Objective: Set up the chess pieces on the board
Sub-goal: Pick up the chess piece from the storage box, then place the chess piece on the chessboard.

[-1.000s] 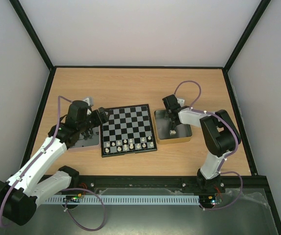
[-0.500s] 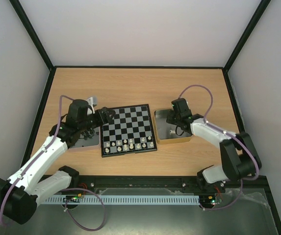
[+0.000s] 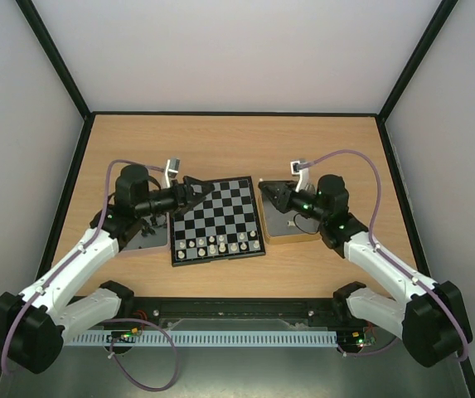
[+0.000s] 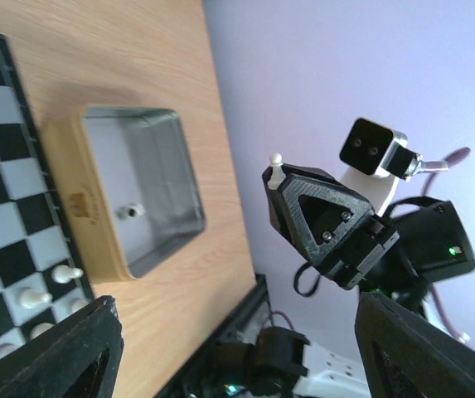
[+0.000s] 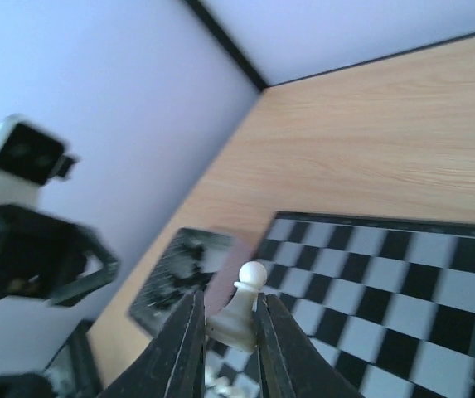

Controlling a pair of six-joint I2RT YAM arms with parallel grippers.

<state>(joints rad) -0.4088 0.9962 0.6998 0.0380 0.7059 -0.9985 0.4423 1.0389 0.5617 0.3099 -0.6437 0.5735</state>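
Observation:
The open fingers of my left gripper end over the board (image 3: 217,217), short of the white pawn, so it approaches the pawn first, then closes.
The board (image 3: 217,217) lies mid-table with several cream-white pieces (image 3: 220,245) in its near rows. My right gripper (image 3: 272,193) points left, above the gap between the board and the gold-rimmed tin (image 3: 307,235). In the right wrist view it (image 5: 227,319) is shut on a white pawn (image 5: 242,308), held tipped on its side above the board (image 5: 386,282). My left gripper (image 3: 202,189) hangs over the board's far left corner, open and empty; its fingers (image 4: 50,348) stand wide apart. That view shows the pawn (image 4: 277,159) and one piece (image 4: 129,211) left in the tin (image 4: 79,203).
A dark tin (image 3: 147,239) with black pieces sits left of the board, mostly under my left arm; it also shows in the right wrist view (image 5: 179,278). The two grippers face each other across the board. Walls enclose the table on three sides.
My right gripper has lifted out of the gold-rimmed tin with the white pawn and swung to point left at the board. My left gripper has moved right, over the board's corner.

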